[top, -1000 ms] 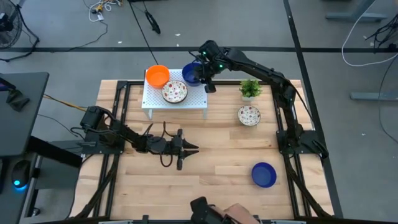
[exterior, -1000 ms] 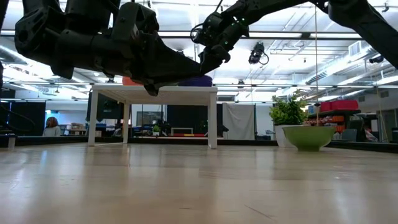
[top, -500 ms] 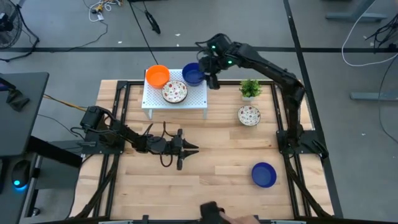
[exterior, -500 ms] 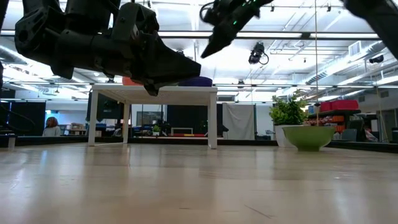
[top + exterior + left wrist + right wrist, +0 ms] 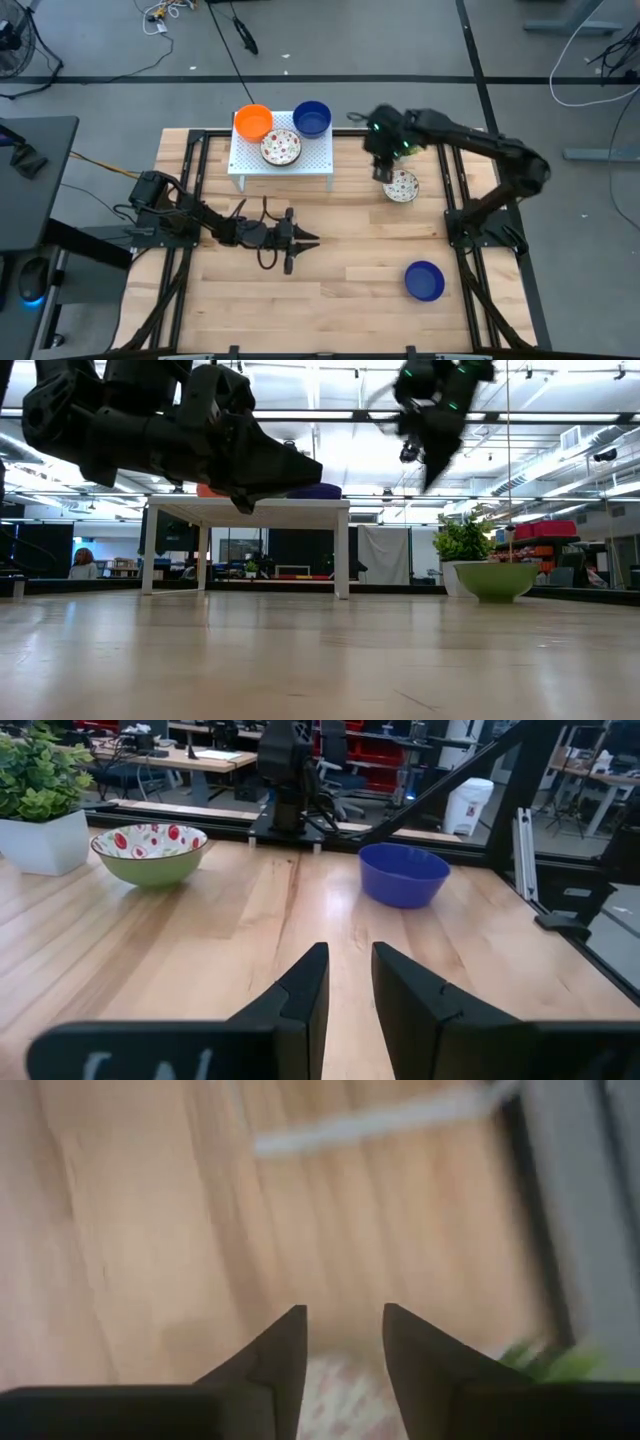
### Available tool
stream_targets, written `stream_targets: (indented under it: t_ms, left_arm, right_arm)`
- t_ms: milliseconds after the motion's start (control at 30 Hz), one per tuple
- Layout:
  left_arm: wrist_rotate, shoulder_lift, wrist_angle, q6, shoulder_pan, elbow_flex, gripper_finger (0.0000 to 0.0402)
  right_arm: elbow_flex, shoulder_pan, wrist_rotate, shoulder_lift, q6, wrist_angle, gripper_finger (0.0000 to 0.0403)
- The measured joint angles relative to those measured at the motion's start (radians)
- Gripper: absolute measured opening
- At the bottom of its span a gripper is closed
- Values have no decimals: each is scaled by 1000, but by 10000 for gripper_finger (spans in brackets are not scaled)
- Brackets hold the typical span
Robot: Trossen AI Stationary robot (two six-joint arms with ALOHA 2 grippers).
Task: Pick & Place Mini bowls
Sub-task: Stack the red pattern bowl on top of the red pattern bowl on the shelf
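Observation:
My right gripper grabs the speckled bowl by its rim (image 5: pixel 414 192) next, to pass it to my left gripper, which is nearer the white rack.
A white perforated rack (image 5: pixel 281 158) carries three mini bowls: an orange one (image 5: pixel 253 122), a blue one (image 5: pixel 312 117) and a red-speckled one (image 5: pixel 281 148). A second speckled bowl (image 5: pixel 402 187) and a second blue bowl (image 5: pixel 424 281) rest on the table. My right gripper (image 5: pixel 383 168) hangs open and empty in the air just beside and above the table's speckled bowl (image 5: pixel 335 1390), fingers pointing down. My left gripper (image 5: pixel 303 238) waits low over the table's middle, slightly open (image 5: pixel 347 982), holding nothing.
A small potted plant (image 5: pixel 35 780) stands just beyond the speckled bowl (image 5: pixel 150 850), mostly covered by my right arm in the high view. Bare wood lies between the rack and the near blue bowl (image 5: pixel 403 872). Black frame rails run along the table's left and right sides.
My right gripper has moved away from the blue bowl on the rack and swung toward the table's right and near edge. It now hangs by the speckled bowl next to the plant. The blue bowl has stayed on the rack. My left arm has kept still.

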State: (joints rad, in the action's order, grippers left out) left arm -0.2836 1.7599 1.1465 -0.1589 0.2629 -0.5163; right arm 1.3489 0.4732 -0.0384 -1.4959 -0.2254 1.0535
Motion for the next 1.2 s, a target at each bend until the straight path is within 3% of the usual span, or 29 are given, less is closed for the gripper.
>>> stream_targets:
  t_ms: [233,433,700,900,1067,1200]
  left_arm:
    - [24,0,0,-1,17,0,83]
    - [116,0,0,72,16,0,83]
    - [132,0,0,162,16,0,83]
    - [132,0,0,218,16,0,83]
    - [132,0,0,224,16,0,83]
    - [132,0,0,224,16,0,83]
  right_arm:
    - [-389,-20,-26,153,121,-93,121]
    - [-563,-53,-30,163,113,-293,128]
    - [-608,-74,-29,163,87,-369,182]
    - [-612,-88,-24,163,79,-359,193]
    - [-612,-113,23,163,86,-343,169]
    - [-612,-142,31,163,103,-331,113]
